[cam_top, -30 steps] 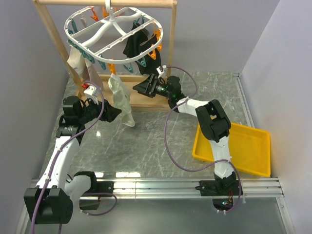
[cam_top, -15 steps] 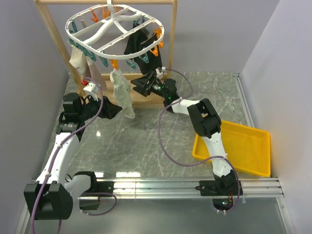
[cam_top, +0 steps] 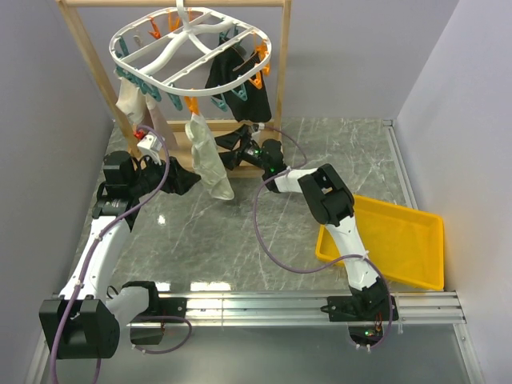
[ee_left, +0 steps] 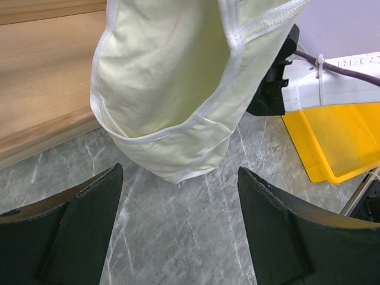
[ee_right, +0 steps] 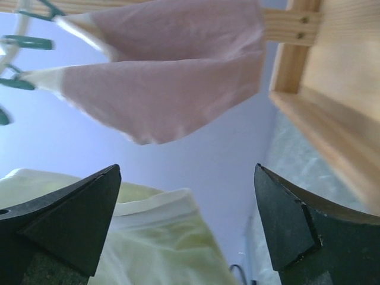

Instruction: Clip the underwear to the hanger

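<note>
I should next grab the underwear (cam_top: 208, 156) with my right gripper by its free white-edged corner, so I can spread the underwear open while it hangs clipped to the hanger.
The white hanger (cam_top: 192, 56) hangs from the wooden rack, ringed by teal and orange clips. The cream underwear (cam_top: 208, 156) dangles from an orange clip (cam_top: 192, 105) on its front rim, its lower end near the table. My left gripper (cam_top: 186, 181) is open and empty just left of its lower end. In the left wrist view the underwear (ee_left: 172, 89) hangs just beyond my open gripper (ee_left: 180, 172). My right gripper (cam_top: 229, 147) is open and empty just right of the underwear. In the right wrist view the underwear (ee_right: 136, 237) lies low between the jaws of the open gripper (ee_right: 185, 169).
A black garment (cam_top: 236, 80) and a beige-pink cloth (cam_top: 132, 100) hang from other clips; the cloth also shows in the right wrist view (ee_right: 172, 77). The wooden rack (cam_top: 88, 72) stands behind. A yellow tray (cam_top: 392, 240) sits at the right.
The hanger and underwear have swung a little to the right. My right gripper has moved left and down from the clips toward the underwear. My left gripper has barely moved.
</note>
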Robot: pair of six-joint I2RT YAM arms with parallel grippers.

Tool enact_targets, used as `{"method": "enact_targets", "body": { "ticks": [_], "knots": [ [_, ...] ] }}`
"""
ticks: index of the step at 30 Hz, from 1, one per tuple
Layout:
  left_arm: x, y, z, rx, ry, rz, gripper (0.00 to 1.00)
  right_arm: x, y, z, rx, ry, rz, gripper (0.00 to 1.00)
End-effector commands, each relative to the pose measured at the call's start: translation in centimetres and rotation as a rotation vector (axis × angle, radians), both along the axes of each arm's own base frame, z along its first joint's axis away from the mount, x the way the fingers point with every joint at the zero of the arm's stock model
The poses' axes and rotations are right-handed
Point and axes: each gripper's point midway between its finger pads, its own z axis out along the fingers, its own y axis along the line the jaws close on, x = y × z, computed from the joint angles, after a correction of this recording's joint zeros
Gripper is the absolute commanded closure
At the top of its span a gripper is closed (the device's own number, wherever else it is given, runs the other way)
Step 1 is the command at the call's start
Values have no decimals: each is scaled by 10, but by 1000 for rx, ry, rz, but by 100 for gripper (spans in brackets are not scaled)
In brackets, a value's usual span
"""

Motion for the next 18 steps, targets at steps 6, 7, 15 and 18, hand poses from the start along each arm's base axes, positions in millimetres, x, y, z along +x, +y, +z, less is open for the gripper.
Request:
{"method": "enact_targets", "body": {
  "ticks": [6, 7, 15, 18],
  "knots": [
    [3, -3, 25, -5, -65, -25, 17, -26, -6, 41, 219, 13, 52, 12],
    [2, -3, 25, -4, -66, -25, 17, -27, -8, 45, 225, 10, 50, 15],
    [4, 0, 23, 9, -62, -5, 18, -36, -18, 68, 227, -41, 29, 100],
    [4, 2, 23, 14, -61, 6, 18, -36, -25, 70, 206, -63, 8, 100]
  ]
}}
